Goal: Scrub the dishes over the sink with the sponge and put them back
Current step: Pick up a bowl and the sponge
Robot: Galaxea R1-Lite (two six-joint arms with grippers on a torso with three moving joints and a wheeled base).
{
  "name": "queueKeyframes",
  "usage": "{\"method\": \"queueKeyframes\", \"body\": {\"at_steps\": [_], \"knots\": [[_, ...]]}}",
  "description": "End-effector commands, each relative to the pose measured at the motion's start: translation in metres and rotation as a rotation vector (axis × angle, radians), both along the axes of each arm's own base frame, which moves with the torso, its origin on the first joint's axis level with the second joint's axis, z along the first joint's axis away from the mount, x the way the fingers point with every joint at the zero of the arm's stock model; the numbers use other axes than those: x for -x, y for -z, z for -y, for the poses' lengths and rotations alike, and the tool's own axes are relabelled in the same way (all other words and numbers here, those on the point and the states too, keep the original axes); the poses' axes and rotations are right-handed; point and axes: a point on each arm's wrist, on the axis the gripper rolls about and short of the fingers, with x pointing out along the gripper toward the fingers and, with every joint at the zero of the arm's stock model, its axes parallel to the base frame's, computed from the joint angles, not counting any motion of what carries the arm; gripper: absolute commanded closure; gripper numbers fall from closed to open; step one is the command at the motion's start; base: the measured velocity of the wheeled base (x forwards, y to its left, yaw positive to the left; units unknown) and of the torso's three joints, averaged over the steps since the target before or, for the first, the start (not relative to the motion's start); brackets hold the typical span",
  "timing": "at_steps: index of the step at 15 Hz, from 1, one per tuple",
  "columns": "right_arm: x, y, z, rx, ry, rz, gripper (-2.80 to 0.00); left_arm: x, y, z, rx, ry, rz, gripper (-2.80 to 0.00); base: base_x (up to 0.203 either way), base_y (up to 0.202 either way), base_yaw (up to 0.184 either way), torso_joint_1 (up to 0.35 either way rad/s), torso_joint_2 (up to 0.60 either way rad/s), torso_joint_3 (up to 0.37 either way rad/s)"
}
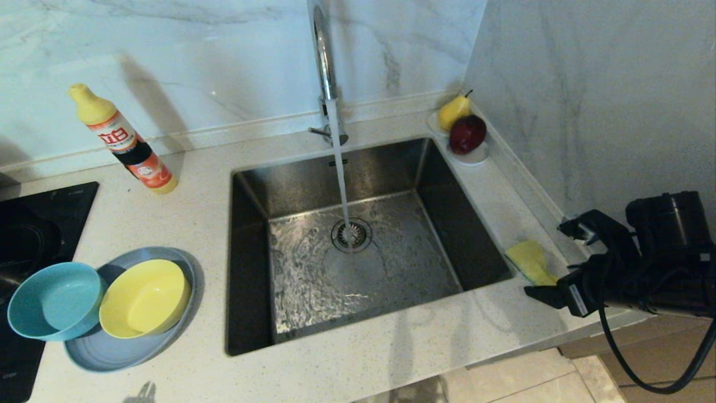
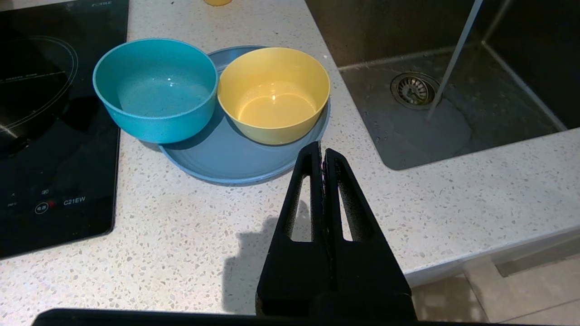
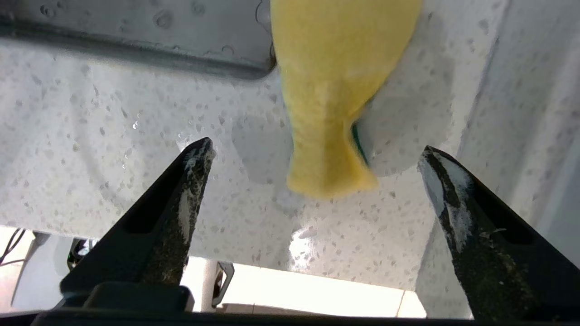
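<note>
I should next grab the yellow sponge with my right gripper by its pinched end [image 1: 545, 276] [image 3: 329, 157], since the sponge is narrow there and gets wide toward the sink.
The grey-blue plate [image 1: 128, 350] [image 2: 226, 158] lies on the counter left of the sink [image 1: 391, 168] [image 2: 453, 136]. The yellow bowl [image 1: 144, 298] [image 2: 274, 95] stands on it, and the teal bowl [image 1: 53, 299] [image 2: 156, 90] rests on its left edge. The yellow sponge [image 1: 531, 262] [image 3: 331, 81], with a green edge showing, lies on the counter right of the sink. My right gripper [image 1: 548, 259] [image 3: 315, 149] stands open around the sponge's near end without touching it. My left gripper [image 2: 321, 147] is shut and empty above the counter near the plate's rim.
Water runs from the chrome tap [image 1: 323, 56] onto the drain. A dish-soap bottle [image 1: 126, 143] stands at the back left. A white dish with a pear and an apple [image 1: 464, 131] sits in the back right corner. A black hob [image 1: 33, 224] [image 2: 45, 136] lies left of the dishes.
</note>
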Motion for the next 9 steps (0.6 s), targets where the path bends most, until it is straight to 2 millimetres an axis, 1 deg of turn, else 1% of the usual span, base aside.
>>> {"method": "queueKeyframes", "body": {"at_steps": [1, 9], "knots": [[0.0033, 0.0019, 0.0009, 0.001, -0.001, -0.004, -2.80, -0.0034, 0.0110, 0.0000, 0.000, 0.000, -0.040, 0.00, 0.000, 0.000, 0.000, 0.000, 0.00, 0.000], [0.0046, 0.0092, 0.0030, -0.001, 0.002, -0.028, -2.80, -0.0034, 0.0110, 0.0000, 0.000, 0.000, -0.040, 0.00, 0.000, 0.000, 0.000, 0.000, 0.00, 0.000]]}}
